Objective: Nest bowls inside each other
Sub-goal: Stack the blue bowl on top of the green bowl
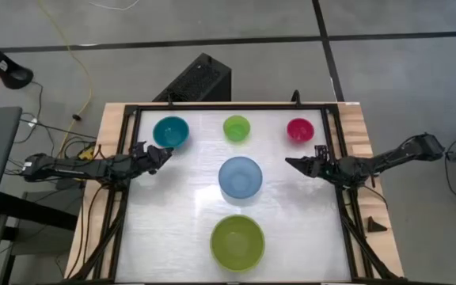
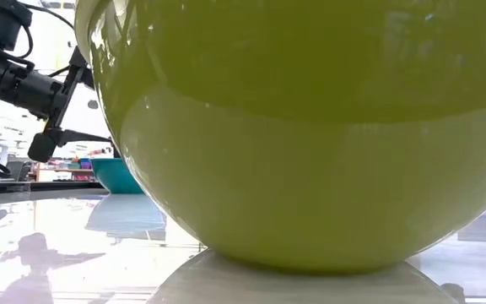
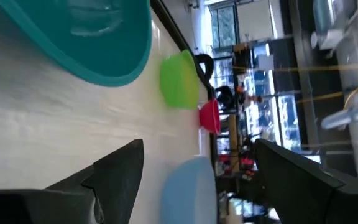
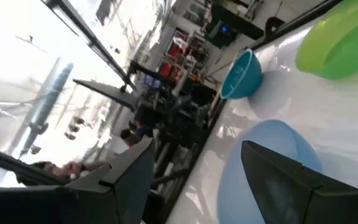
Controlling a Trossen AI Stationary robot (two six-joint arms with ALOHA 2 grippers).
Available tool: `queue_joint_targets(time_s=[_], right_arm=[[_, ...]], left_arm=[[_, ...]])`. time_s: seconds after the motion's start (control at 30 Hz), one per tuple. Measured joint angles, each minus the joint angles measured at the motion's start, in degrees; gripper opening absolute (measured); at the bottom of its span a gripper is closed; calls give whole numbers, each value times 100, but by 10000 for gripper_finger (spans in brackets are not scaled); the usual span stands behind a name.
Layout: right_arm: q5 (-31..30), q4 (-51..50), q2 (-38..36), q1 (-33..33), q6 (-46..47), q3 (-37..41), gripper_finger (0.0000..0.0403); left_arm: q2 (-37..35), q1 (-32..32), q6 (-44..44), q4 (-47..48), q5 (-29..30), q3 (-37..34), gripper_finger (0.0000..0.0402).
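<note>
The right gripper picks up the light blue bowl by its rim [image 1: 260, 178] next, to nest it inside the olive-green bowl [image 1: 237, 242].
Five bowls stand apart on their bases on the white table. A teal bowl [image 1: 170, 131], a small lime-green bowl [image 1: 237, 127] and a small magenta-red bowl [image 1: 300, 130] line the far side. A light blue bowl [image 1: 240, 177] sits mid-table, and a large olive-green bowl [image 1: 237, 242] stands near the front edge. My left gripper [image 1: 165, 155] hovers open just nearside of the teal bowl [image 3: 79, 37]. My right gripper [image 1: 294, 165] hovers open between the light blue bowl [image 4: 272, 168] and the magenta-red one. Neither holds anything.
A black frame [image 1: 332, 158] borders the table's left, right and far sides. The olive-green bowl [image 2: 310, 127] fills most of the low view, where the left arm [image 2: 24, 80] shows above the teal bowl [image 2: 121, 175]. Bare table lies at the near left and near right.
</note>
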State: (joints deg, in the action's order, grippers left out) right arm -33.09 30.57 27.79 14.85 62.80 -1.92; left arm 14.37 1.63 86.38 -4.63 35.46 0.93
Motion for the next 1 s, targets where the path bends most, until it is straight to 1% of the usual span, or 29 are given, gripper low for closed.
queue_joint_targets(time_s=[0.07, 0.13, 0.27, 0.33, 0.37, 0.43, 0.53, 0.6, 0.67, 0.77, 0.87, 1.0], right_arm=[[-131, 274, 0, -20, 161, -2, 275], [-91, 902, 2, -94, -163, -5, 275], [259, 2248, 2, -279, -1604, -266, 275], [447, 2334, -5, -390, -2235, -607, 275], [558, 2247, 13, -460, -2464, -822, 275], [835, 1775, 153, -603, -2724, -1291, 275], [1313, 503, 579, -812, -2820, -2150, 275], [1600, -442, 1046, -922, -2891, -2780, 275], [2031, -1349, 1597, -983, -3149, -3339, 275], [2712, -2439, 2458, -976, -3610, -4139, 275], [3381, -3671, 3303, -915, -4126, -4776, 275], [4128, -4824, 4163, -800, -4867, -5508, 275]], left_arm=[[2, 0, -116, -475, -32, -7, 293], [0, 0, -726, -1391, -217, -7, 293], [0, 2, -2211, -3416, -474, 35, 293], [-2, 2, -2865, -3937, -567, 207, 293], [-5, 2, -3125, -4011, -620, 330, 293], [5, 2, -3559, -3897, -751, 618, 293], [100, 2, -4116, -3617, -931, 1029, 293], [167, 2, -4460, -3511, -961, 1223, 293], [237, 2, -4683, -3490, -963, 1336, 293], [282, 2, -4749, -3457, -963, 1366, 293], [284, 2, -4546, -3299, -964, 1366, 293], [291, 2, -4279, -2995, -977, 1366, 293]])
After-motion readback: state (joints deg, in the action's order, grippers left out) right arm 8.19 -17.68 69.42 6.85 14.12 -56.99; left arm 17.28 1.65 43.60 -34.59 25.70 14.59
